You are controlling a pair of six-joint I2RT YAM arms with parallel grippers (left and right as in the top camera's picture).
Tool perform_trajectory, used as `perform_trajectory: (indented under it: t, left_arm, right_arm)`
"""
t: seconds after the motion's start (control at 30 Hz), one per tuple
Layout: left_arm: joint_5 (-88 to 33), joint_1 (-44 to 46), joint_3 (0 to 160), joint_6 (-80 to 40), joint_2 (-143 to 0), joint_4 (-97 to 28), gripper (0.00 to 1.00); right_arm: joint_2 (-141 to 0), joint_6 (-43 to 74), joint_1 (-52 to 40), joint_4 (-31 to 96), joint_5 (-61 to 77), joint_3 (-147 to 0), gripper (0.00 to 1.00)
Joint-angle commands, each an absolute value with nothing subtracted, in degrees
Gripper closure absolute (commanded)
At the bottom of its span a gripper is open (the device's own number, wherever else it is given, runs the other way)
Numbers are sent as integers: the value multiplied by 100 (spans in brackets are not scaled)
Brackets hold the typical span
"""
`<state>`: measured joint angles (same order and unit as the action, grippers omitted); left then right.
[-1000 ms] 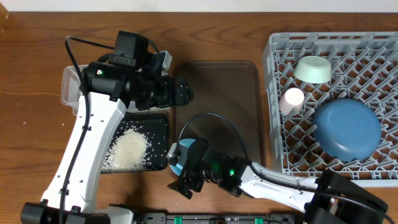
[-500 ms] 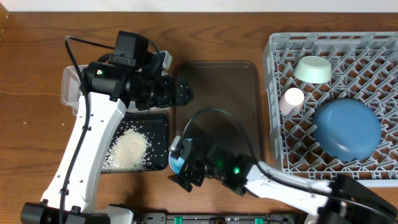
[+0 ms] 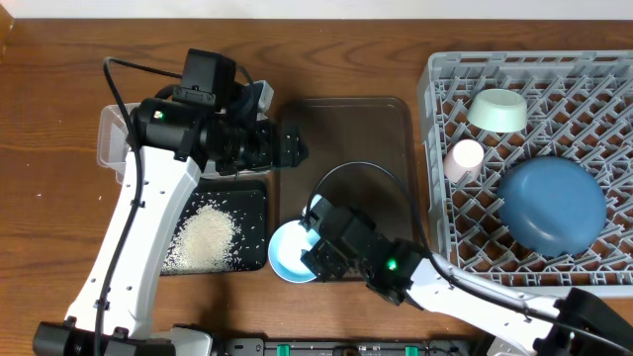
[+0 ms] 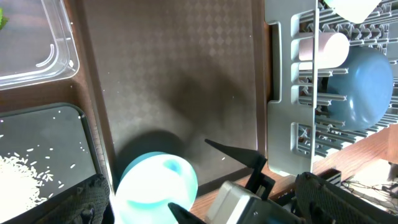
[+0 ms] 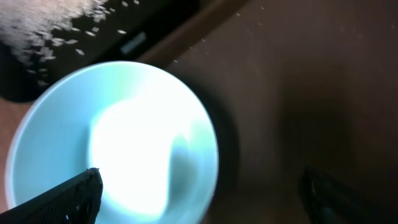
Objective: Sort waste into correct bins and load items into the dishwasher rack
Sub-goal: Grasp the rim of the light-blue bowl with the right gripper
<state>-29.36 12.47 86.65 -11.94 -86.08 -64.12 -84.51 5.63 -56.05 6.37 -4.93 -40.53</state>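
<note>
The rim of the small light-blue bowl (image 3: pixel 288 253) on the rack-facing side is the part my right gripper will grab next. Then it will tilt the bowl into the rack.
The small light-blue bowl (image 3: pixel 288 253) sits mouth up at the brown tray's front-left corner, beside the black tray (image 3: pixel 253 197) that holds a pile of rice (image 3: pixel 206 237). My right gripper (image 3: pixel 315 245) is open just above the bowl's right side; in the right wrist view the bowl (image 5: pixel 118 143) lies under the wide-apart fingers (image 5: pixel 78 194). My left gripper (image 3: pixel 294 146) is open and empty over the brown tray's left edge. The grey rack (image 3: pixel 436 148) holds the pale green bowl (image 3: pixel 497 110), pink cup (image 3: pixel 463 158) and dark-blue bowl (image 3: pixel 550 206).
The brown serving tray (image 3: pixel 366 148) lies between the bins and the rack. The clear tub (image 3: pixel 112 138) is behind the black tray, mostly under my left arm; the left wrist view shows its corner (image 4: pixel 37 43) with a bit of green wrapper (image 4: pixel 3 18).
My right gripper has moved right and back from the black tray's edge. The light-blue bowl, earlier hidden under the gripper, now shows mouth up on the tray corner. The left arm is unmoved.
</note>
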Motion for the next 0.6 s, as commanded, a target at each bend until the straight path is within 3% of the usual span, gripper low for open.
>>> perform_trajectory:
  t: [0.0, 0.3, 0.33, 0.47, 0.57]
  left_arm:
    - [-2884, 1227, 8635, -1144, -8615, -6420, 2]
    - [-2884, 1227, 8635, -1144, -8615, -6420, 2]
    - [-2884, 1227, 8635, -1144, -8615, -6423, 2]
    - [-2884, 1227, 8635, -1144, -8615, -6423, 2]
    - [-2884, 1227, 8635, -1144, -8615, -6420, 2]
  right_arm:
    - [-8648, 574, -5572, 576, -714, -4093, 1]
    - [-9078, 770, -5494, 338, -725, -4093, 1]
    - [-9076, 770, -5474, 333, -722, -4093, 5]
    - [-9076, 770, -5419, 296, -725, -4093, 50]
    - [-9065, 766, -5417, 252, -727, -4093, 69]
